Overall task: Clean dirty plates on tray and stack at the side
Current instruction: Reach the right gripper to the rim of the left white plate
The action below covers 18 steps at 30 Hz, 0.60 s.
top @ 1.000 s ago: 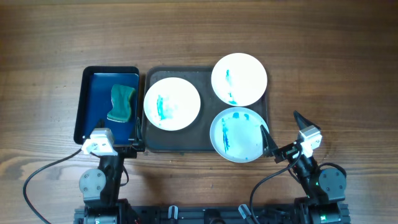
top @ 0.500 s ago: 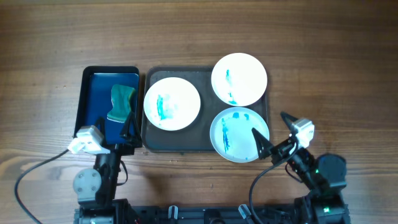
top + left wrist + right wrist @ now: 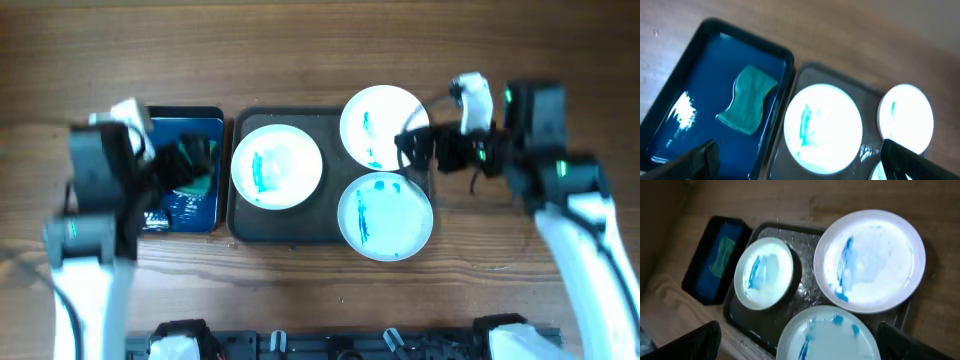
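The broad end of the green sponge (image 3: 747,100) should stay free to scrub the dirty plates, so my left gripper should next grab the sponge by its narrow middle.
Three white plates with teal-blue streaks lie on the dark tray (image 3: 240,225): one at the left (image 3: 277,166), one at the back right (image 3: 385,126) overhanging the rim, one at the front right (image 3: 385,216). All three show in the right wrist view (image 3: 763,272) (image 3: 870,260) (image 3: 827,335). My left gripper (image 3: 195,158) is open and empty, high above the green sponge (image 3: 747,100). My right gripper (image 3: 418,150) is open and empty, above the tray's right edge between the two right plates. In the right wrist view, its fingers (image 3: 800,340) frame the front right plate.
The sponge (image 3: 197,165) lies in a narrow blue tray with a black rim (image 3: 185,218), directly left of the dark tray. In the left wrist view the blue tray (image 3: 690,100) and the left plate (image 3: 822,125) lie below the open fingers (image 3: 800,162). Bare wood surrounds both trays.
Both arms have risen from the table's front edge and swung forward: the left to above the blue tray, the right to above the dark tray's right side. Plates and sponge have not moved.
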Available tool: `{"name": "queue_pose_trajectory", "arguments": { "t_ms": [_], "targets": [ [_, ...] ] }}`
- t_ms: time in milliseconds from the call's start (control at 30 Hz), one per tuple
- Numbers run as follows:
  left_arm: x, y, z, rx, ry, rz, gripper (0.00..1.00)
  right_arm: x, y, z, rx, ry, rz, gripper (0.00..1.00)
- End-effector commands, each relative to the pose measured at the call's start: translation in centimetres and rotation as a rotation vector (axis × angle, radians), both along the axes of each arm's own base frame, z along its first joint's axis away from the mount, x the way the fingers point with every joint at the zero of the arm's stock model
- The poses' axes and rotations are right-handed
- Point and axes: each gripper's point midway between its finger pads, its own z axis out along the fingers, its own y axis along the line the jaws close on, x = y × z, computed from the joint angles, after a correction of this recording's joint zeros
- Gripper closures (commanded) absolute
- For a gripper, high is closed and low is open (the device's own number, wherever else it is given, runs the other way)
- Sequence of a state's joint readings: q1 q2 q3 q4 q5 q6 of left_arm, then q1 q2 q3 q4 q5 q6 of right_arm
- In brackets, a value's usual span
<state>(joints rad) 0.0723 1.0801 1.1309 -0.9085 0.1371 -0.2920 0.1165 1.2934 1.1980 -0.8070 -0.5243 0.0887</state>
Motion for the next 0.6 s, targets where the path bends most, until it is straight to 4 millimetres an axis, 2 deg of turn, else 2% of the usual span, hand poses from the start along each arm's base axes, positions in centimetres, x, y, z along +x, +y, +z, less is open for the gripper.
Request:
{"name": "queue_pose_trajectory", "arguments": {
  "t_ms": [0, 133, 233, 367, 400, 467, 567],
  "targets": [
    [2.0, -1.2, -0.4, -0.063, 0.145, -0.067, 0.00, 2.7, 1.2, 0.4, 0.037, 0.044, 0.027, 0.00],
    [2.9, -1.1, -4.0, -0.077, 0.281, -0.063, 0.00, 3.9, 2.5, -1.7, 0.166, 0.203, -0.039, 0.00],
    [3.2, -1.0, -6.1, -0.081, 0.353, -0.061, 0.00, 4.3, 3.6, -3.4, 0.140, 0.230, -0.019, 0.05],
    [3.5, 0.8, -6.4, 0.009, 0.351, -0.010, 0.00, 3.7, 6.4, -5.9, 0.009, 0.259, -0.032, 0.13],
    [3.6, 1.5, -6.4, 0.043, 0.348, 0.010, 0.00, 3.6, 7.6, -6.7, -0.049, 0.253, -0.019, 0.14],
    [3.7, 2.2, -6.4, 0.082, 0.347, 0.033, 0.00, 3.0, 10.3, -9.0, -0.172, 0.262, -0.001, 0.16],
    [3.7, 2.1, -6.4, 0.062, 0.348, 0.051, 0.00, 2.7, 13.1, -12.7, -0.306, 0.298, 0.008, 0.21]
  ]
}}
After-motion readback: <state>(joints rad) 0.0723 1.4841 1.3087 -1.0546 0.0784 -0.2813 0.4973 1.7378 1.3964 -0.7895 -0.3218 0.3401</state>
